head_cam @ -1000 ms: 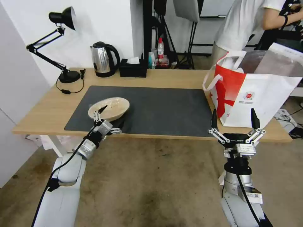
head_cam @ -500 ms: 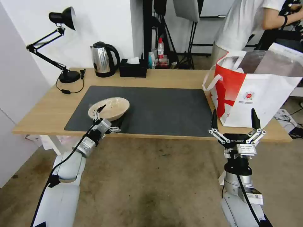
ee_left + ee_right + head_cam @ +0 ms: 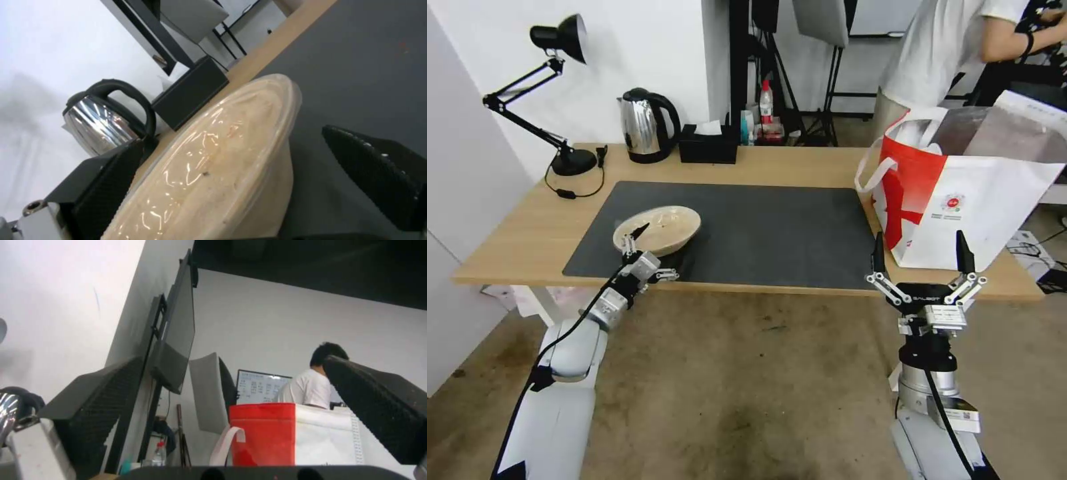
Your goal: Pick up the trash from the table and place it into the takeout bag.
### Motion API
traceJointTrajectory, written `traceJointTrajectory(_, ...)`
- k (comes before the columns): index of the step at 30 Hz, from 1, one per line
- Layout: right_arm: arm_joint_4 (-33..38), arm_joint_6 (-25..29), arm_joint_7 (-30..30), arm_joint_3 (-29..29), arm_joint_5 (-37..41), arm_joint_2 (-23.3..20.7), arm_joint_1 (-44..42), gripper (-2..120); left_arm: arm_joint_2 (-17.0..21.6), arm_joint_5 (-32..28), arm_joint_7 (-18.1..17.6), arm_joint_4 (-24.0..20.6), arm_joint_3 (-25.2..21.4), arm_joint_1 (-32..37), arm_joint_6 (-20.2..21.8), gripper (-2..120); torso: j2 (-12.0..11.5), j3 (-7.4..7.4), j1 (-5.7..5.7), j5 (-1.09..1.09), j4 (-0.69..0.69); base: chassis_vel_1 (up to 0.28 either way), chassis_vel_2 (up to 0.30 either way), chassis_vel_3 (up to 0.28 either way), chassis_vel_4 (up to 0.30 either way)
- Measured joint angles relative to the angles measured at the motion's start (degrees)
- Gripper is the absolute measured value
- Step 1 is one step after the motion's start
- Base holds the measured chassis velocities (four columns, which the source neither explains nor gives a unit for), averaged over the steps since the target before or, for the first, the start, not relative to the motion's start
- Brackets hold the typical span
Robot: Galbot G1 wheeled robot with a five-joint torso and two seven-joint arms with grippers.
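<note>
I should next grab the beige bowl by its thin near rim with my left gripper, as the bowl is wider than my open fingers.
A shallow beige bowl (image 3: 657,229) of trash sits on the dark mat at the near left of the table (image 3: 800,167). My left gripper (image 3: 664,245) reaches over the table's front edge and is open, one finger on each side of the bowl's near part. In the left wrist view the bowl (image 3: 222,160) lies between the fingers (image 3: 106,180) of this gripper (image 3: 231,136). The takeout bag (image 3: 967,200) stands open on the right end of the table. My right gripper (image 3: 920,245) points upward, open and empty, just in front of the table edge below the bag (image 3: 276,433).
A steel kettle (image 3: 644,127), a black tissue box (image 3: 708,147) and a black desk lamp (image 3: 564,100) with its cable stand along the back and left of the table. The middle and right of the mat (image 3: 787,227) is bare.
My left arm has moved slightly forward and to the left; the bowl has not moved. The right gripper holds its place.
</note>
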Motion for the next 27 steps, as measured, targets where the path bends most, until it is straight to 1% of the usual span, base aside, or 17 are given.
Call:
traceJointTrajectory(21, 0.3, 0.0, 0.0, 0.0, -0.2, 0.0, -0.5, 100, -0.1, -0.3, -0.2, 1.4, -0.4, -0.3, 0.1, 100, 0.0, 0.00, -0.01, 0.00, 0.00, 0.000, 0.000, 0.000, 0.000)
traceJointTrajectory(22, 0.3, 0.0, 0.0, 0.1, -0.2, 0.0, -0.5, 100, -0.1, -0.4, -0.2, 1.5, -0.4, -0.3, 0.1, 99, 0.0, 0.00, -0.01, 0.00, 0.00, 0.000, 0.000, 0.000, 0.000)
traceJointTrajectory(24, 0.5, 0.0, 0.0, 0.1, -0.1, 0.0, -0.5, 100, 0.0, -0.4, -0.3, 1.8, -0.5, -0.4, 0.2, 93, 0.0, 0.00, -0.01, 0.00, 0.00, 0.000, 0.000, 0.000, 0.000)
traceJointTrajectory(25, 0.5, 0.0, 0.0, 0.1, -0.1, 0.0, -0.5, 100, 0.0, -0.4, -0.3, 1.8, -0.5, -0.4, 0.2, 93, 0.0, 0.00, -0.01, 0.00, 0.00, 0.000, 0.000, 0.000, 0.000)
traceJointTrajectory(27, 0.6, 0.0, 0.0, 0.1, -0.1, 0.0, -0.5, 100, 0.0, -0.5, -0.3, 2.4, -0.6, -0.4, 0.2, 82, 0.0, 0.00, -0.01, 0.00, 0.00, 0.000, 0.000, 0.000, 0.000)
